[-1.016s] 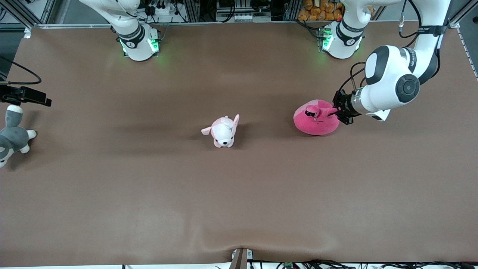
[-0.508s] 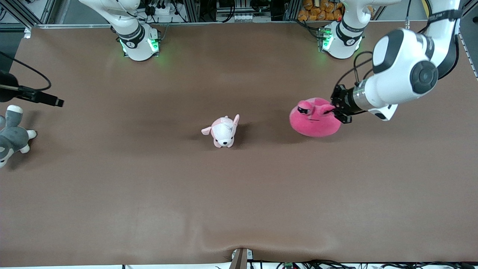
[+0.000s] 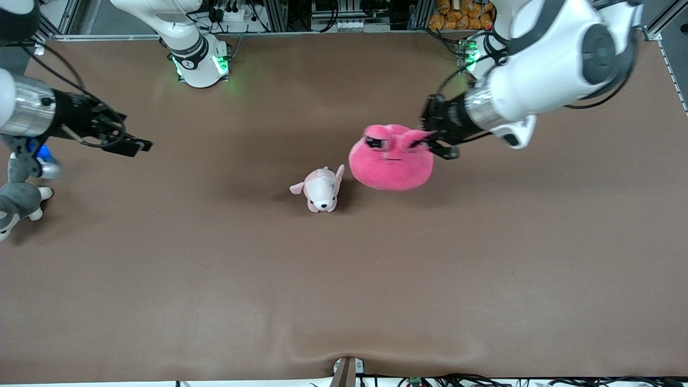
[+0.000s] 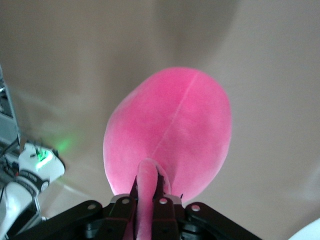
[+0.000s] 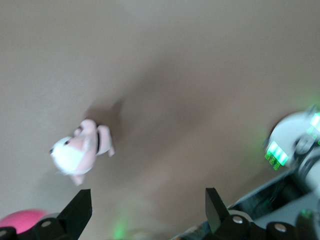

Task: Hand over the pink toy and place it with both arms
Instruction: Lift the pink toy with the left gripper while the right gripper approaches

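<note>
I will take over from my left gripper and place the toy, so my right gripper needs to grab the floppy ear of the pink toy next.
The pink toy [image 3: 391, 158], a hot-pink round plush with dark half-closed eyes, hangs in the air over the middle of the table, beside the small puppy plush. My left gripper [image 3: 427, 138] is shut on one of its floppy ears; in the left wrist view the ear runs between the fingers [image 4: 146, 192] and the pink toy [image 4: 170, 130] dangles below. My right gripper [image 3: 131, 145] is in the air over the right arm's end of the table, open and holding nothing; the right wrist view shows its gripper [image 5: 147, 205] with wide-spread fingers and a sliver of the pink toy [image 5: 22, 219].
A small pale pink-and-white puppy plush [image 3: 321, 189] sits on the brown table [image 3: 344, 279] near its middle. A grey-and-white plush animal [image 3: 16, 196] lies at the right arm's end, under the right arm. The arm bases [image 3: 200, 59] stand along the table's edge farthest from the front camera.
My left gripper has lifted the pink toy off the table and carried it toward the middle, next to the puppy plush. My right arm has swung in from the table's end toward the middle.
</note>
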You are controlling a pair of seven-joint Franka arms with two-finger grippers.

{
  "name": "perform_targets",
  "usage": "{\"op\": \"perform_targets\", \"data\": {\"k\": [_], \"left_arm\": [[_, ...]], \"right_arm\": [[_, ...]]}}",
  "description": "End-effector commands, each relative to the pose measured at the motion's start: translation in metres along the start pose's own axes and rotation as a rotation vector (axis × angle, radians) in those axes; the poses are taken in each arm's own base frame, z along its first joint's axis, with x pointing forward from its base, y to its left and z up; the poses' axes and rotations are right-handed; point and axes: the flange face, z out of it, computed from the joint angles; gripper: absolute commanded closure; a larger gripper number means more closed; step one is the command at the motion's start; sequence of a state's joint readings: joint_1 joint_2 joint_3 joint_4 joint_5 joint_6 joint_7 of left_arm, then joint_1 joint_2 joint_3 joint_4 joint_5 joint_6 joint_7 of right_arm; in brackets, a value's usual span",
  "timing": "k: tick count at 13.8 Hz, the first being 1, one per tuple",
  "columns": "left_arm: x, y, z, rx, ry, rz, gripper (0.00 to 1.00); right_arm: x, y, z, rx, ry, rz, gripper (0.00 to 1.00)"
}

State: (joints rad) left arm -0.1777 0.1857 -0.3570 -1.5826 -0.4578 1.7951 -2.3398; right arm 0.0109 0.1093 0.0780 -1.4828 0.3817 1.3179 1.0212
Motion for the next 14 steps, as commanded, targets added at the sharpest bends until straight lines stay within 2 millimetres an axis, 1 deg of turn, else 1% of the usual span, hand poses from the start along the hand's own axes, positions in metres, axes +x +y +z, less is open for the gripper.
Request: {"op": "perform_targets", "data": {"k": [1,2,5,7,9,10,11,12,13,14], "left_arm": [[-0.048,0.006,0.019,0.022,-0.054,-0.071,1.00],[-0.054,0.004,0.024,0.014,-0.064,-0.062,1.00],[-0.066,0.002,0.038,-0.004,-0.090,-0.055,1.00],[-0.068,0.004,0.041,-0.018,-0.097,-0.054,1.00],[-0.071,0.001,0.041,-0.028,-0.102,-0.048,1.00],[-0.073,-0.001,0.041,-0.031,-0.107,-0.045,1.00],[-0.078,-0.007,0.046,-0.031,-0.106,-0.034,1.00],[-0.081,-0.010,0.048,-0.033,-0.113,-0.029,1.00],[-0.082,-0.011,0.047,-0.035,-0.116,-0.027,1.00],[-0.082,-0.012,0.047,-0.034,-0.118,-0.025,1.00]], "right_arm": [[-0.036,-0.034,0.019,0.021,-0.121,0.197,0.00],[-0.044,-0.048,0.027,0.039,-0.146,0.270,0.00],[-0.092,-0.095,0.053,0.114,-0.117,0.440,0.00],[-0.114,-0.121,0.073,0.157,-0.118,0.570,0.00],[-0.134,-0.145,0.095,0.207,-0.103,0.679,0.00],[-0.139,-0.150,0.103,0.221,-0.063,0.694,0.00],[-0.145,-0.154,0.114,0.213,-0.013,0.689,0.00],[-0.155,-0.160,0.132,0.191,0.016,0.688,0.00],[-0.162,-0.167,0.142,0.201,0.029,0.709,0.00],[-0.164,-0.176,0.147,0.246,0.015,0.755,0.00]]}}
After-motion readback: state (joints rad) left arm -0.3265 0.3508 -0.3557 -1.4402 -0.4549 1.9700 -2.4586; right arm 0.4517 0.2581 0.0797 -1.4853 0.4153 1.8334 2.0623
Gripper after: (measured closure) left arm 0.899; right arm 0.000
